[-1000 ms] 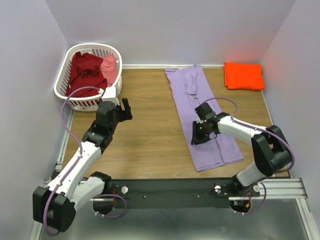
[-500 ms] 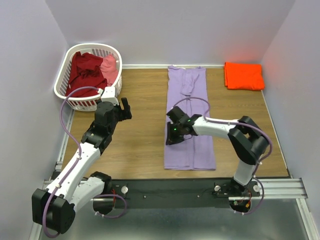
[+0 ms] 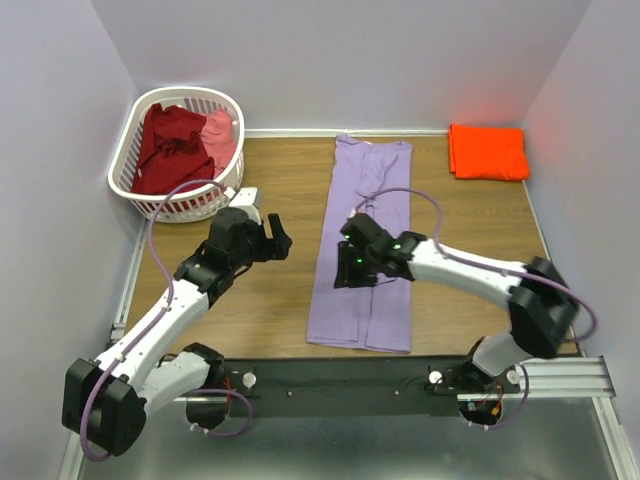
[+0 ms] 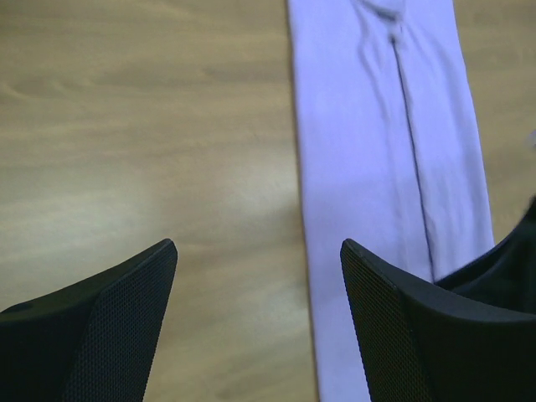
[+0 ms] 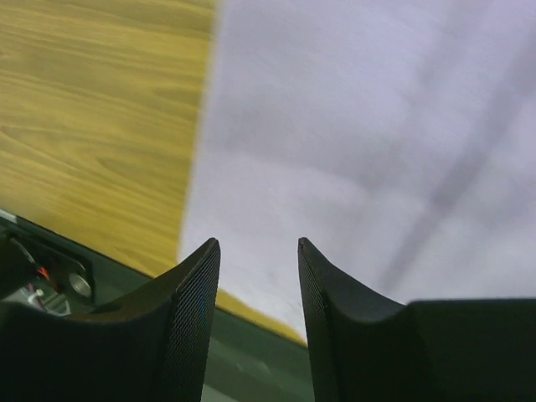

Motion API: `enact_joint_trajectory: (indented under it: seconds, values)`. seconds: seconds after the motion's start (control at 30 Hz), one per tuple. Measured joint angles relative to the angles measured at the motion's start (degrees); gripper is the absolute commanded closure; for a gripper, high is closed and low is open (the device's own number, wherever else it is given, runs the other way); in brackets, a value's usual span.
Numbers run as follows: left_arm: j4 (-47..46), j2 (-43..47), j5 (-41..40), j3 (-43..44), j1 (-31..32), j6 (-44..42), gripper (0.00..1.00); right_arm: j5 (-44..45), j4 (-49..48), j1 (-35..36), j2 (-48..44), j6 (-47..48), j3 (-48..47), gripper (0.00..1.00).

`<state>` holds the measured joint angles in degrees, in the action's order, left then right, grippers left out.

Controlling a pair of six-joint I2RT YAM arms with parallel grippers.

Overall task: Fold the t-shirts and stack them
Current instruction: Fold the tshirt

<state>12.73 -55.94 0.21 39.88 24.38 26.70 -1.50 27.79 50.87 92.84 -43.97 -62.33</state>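
The right gripper will next grab the lavender t-shirt's near hem corner on the right gripper's side, leaving the other corner for the left gripper, to fold the t-shirt.
The lavender t-shirt (image 3: 365, 240) lies as a long narrow strip down the middle of the table, also seen in the left wrist view (image 4: 368, 159) and the right wrist view (image 5: 360, 142). My right gripper (image 3: 352, 270) hovers low over its left half, jaws apart with nothing between them (image 5: 258, 243). My left gripper (image 3: 281, 241) stands open just left of the strip over bare wood (image 4: 258, 244). A folded orange t-shirt (image 3: 488, 152) lies at the back right. Dark red (image 3: 168, 145) and pink (image 3: 221, 136) t-shirts sit crumpled in the basket.
The white slotted laundry basket (image 3: 122, 158) stands at the back left corner. Walls close the table on three sides. A black rail (image 3: 340, 375) with both arm bases runs along the near edge, just below the shirt's hem.
The lavender shirt has slid left to the table's middle with the right gripper, whose jaws have now spread. The left arm has swung right, toward the shirt's left edge.
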Motion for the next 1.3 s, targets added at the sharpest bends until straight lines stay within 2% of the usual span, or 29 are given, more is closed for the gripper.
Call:
enact_joint_trajectory:
  seconds: [0.13, 0.33, 0.5, 0.73, 0.77, 0.87, 1.3]
  values:
    - [3.98, -0.2, 2.97, -0.7, 4.83, 3.8, 0.13, 3.28, 6.43, -1.46, -13.35, -2.56, 9.27, 0.48]
    - [8.96, -0.7, 4.83, -4.79, 13.07, 10.03, 0.12, 4.22, 19.04, -1.46, -24.85, -9.07, 23.08, 0.45]
    - [11.5, -5.42, 4.83, -5.2, 18.47, 13.38, 0.08, 4.2, 25.57, -1.46, -33.03, -14.21, 28.7, 0.45]
    - [14.67, -13.05, 3.63, -3.87, 22.43, 14.88, 0.07, 4.24, 27.56, -1.46, -31.71, -17.11, 29.44, 0.46]
    - [14.97, -13.2, 3.28, -3.8, 22.71, 15.02, 0.07, 4.26, 27.34, -1.46, -30.38, -17.16, 29.46, 0.5]
    - [15.74, -13.16, 2.73, -3.54, 23.02, 15.41, 0.08, 4.22, 25.97, -1.46, -27.91, -17.31, 29.53, 0.54]
    - [16.2, -13.18, 2.1, -3.54, 25.66, 17.46, 0.09, 3.74, 19.41, -1.46, -28.33, -18.34, 31.61, 0.53]
